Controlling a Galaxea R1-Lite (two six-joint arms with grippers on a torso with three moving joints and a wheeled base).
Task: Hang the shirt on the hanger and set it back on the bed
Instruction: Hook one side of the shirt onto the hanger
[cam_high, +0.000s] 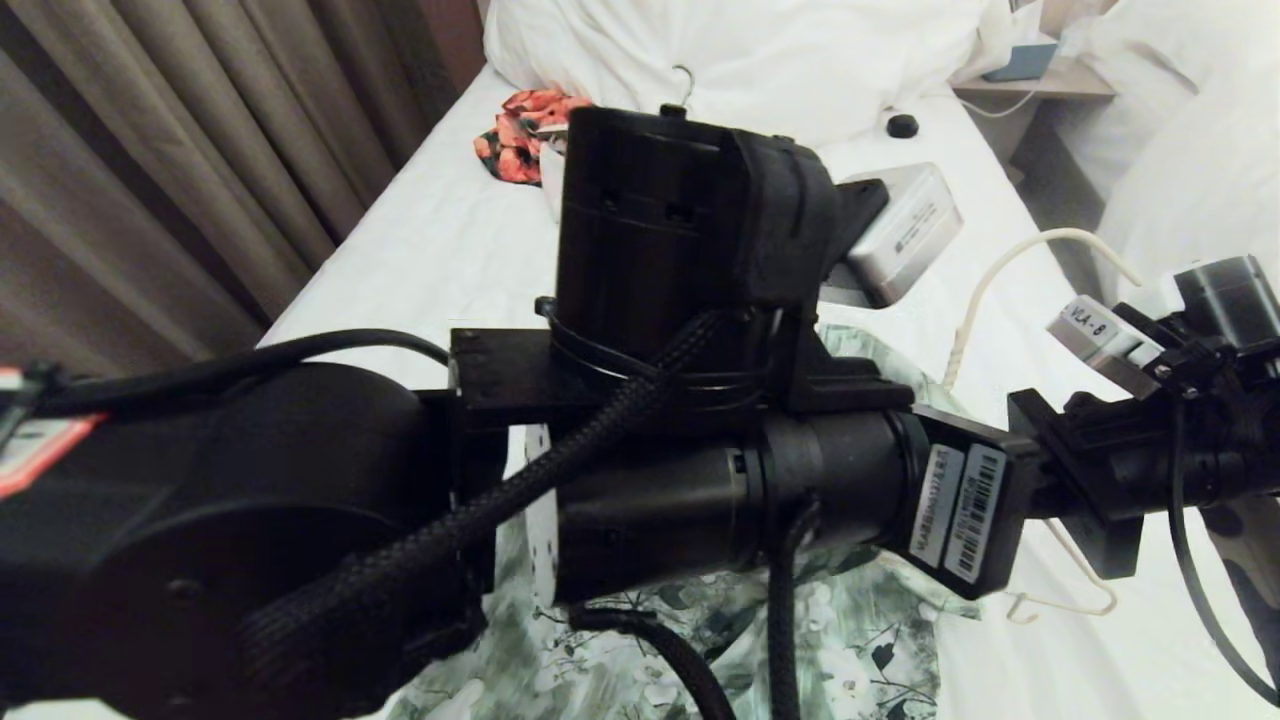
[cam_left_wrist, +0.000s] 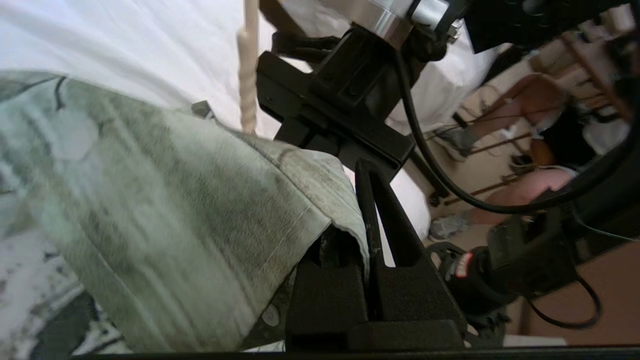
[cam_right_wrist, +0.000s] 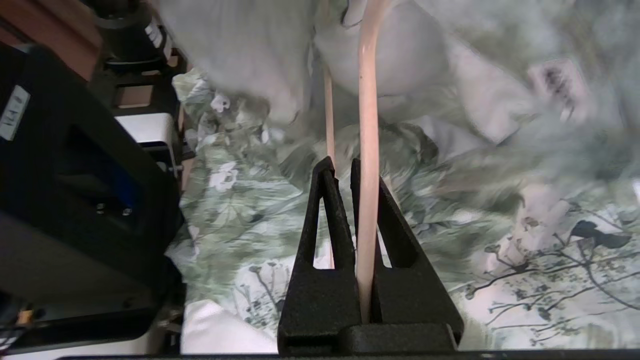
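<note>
The shirt's collar drapes over the hanger's arm up to the hanger's twisted neck. It is now time for my left gripper to release the shirt.
The pale green floral shirt (cam_high: 870, 640) lies rumpled on the bed (cam_high: 440, 240), mostly hidden under my left arm (cam_high: 650, 480). In the left wrist view my left gripper (cam_left_wrist: 361, 172) is shut on a hem of the shirt (cam_left_wrist: 165, 215), and the cloth drapes over one finger. The hanger's twisted neck (cam_left_wrist: 247, 75) rises just beyond it. My right gripper (cam_right_wrist: 341, 162) is shut on the cream wire of the hanger (cam_right_wrist: 367, 150), above the shirt (cam_right_wrist: 240, 200). From the head, the hanger (cam_high: 975, 300) arcs up beside my right arm (cam_high: 1200, 440).
An orange-and-black garment (cam_high: 520, 130) and a white hanger's metal hook (cam_high: 683, 85) lie near the pillows. A small black object (cam_high: 902, 125) sits on the sheet. Curtains (cam_high: 150, 180) hang along the left. A nightstand (cam_high: 1040, 80) and a second bed (cam_high: 1180, 150) stand at the right.
</note>
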